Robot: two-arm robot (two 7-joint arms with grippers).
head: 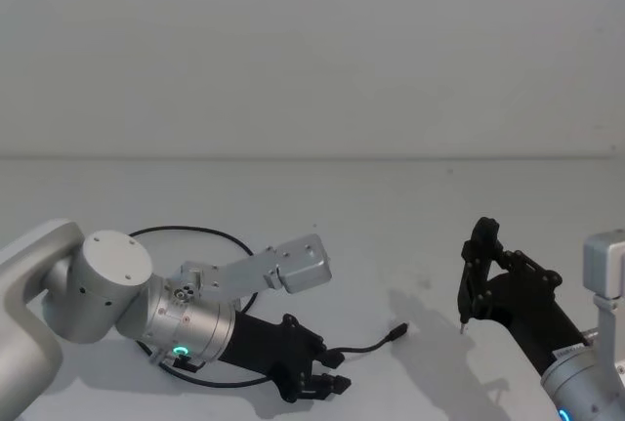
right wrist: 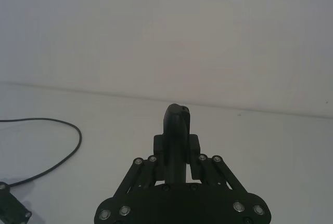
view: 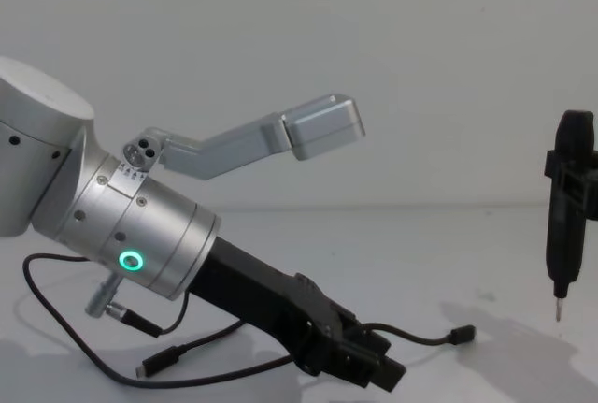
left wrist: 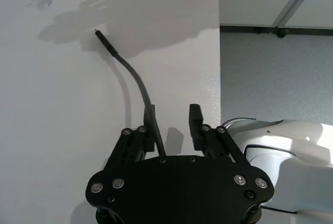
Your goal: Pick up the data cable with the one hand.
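The data cable's small plug [view: 462, 335] needs to stay free at the cable's end, so the robot's left gripper should next grab the data cable just behind that plug [view: 381, 327].
The data cable [head: 366, 348] is a thin black cord lying on the white table; it loops behind my left arm and ends in a small plug at the centre. My left gripper [head: 327, 382] is low over the table at that free stretch. In the left wrist view the left gripper [left wrist: 173, 115] is open, and the data cable [left wrist: 132, 76] runs in between the fingers, close against one finger [left wrist: 150, 125]. The chest view shows the data cable [view: 420, 336] leading into the left gripper [view: 374, 366]. My right gripper [head: 493, 274] hangs at the right, shut on a black pen-shaped tool [view: 570, 197].
A short black lead with a silver plug [view: 126, 314] hangs from the left wrist. The cable's other plug [view: 163, 361] lies under the left arm. The table's edge [left wrist: 218, 78] runs just beside the left gripper, with grey floor beyond. Bare white tabletop lies between the two arms.
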